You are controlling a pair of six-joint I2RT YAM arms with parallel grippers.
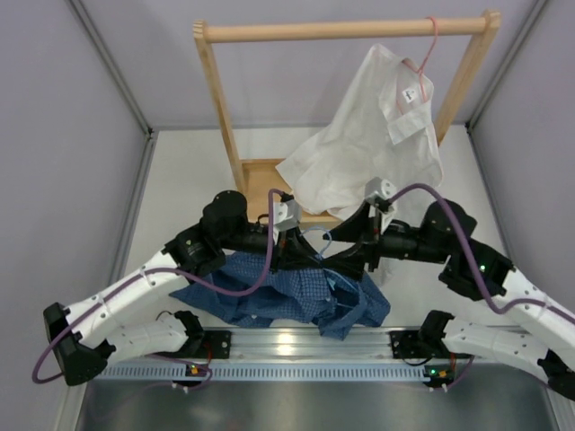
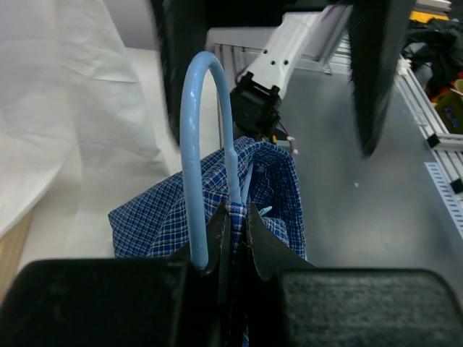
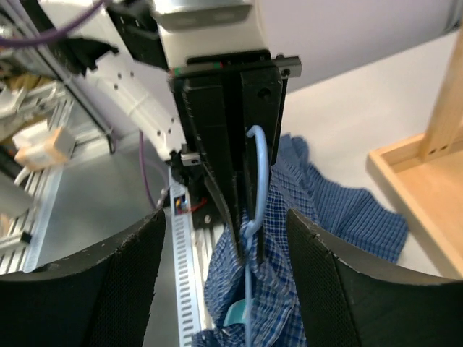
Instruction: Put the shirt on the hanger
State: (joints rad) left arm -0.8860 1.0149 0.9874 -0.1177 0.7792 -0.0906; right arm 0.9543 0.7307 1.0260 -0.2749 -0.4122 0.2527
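Note:
The light-blue hanger should be grabbed next by its exposed hook (image 3: 262, 176) with my right gripper. My left gripper isn't free now, as it's shut on the shirt at the base of the hook.
The dark blue checked shirt (image 1: 269, 296) hangs bunched between the two arms over the table's near edge. The light-blue hanger (image 1: 329, 239) runs through it, with its hook sticking out above the fabric. My left gripper (image 1: 305, 254) is shut on a fold of the shirt (image 2: 166, 217) together with the hanger's neck; the hook (image 2: 195, 130) arches up just left of the fingers (image 2: 217, 231). My right gripper (image 3: 228, 238) is open wide and empty. It faces the left gripper, with the hook (image 3: 259, 166) and shirt (image 3: 318, 210) between its fingers (image 3: 340, 275), touching neither.
A wooden rack (image 1: 346, 31) stands at the back, with its base (image 1: 260, 180) just behind the grippers. A large white shirt (image 1: 368, 144) hangs on it from a pink hanger (image 1: 422, 54). A metal rail (image 1: 296, 346) runs along the near edge.

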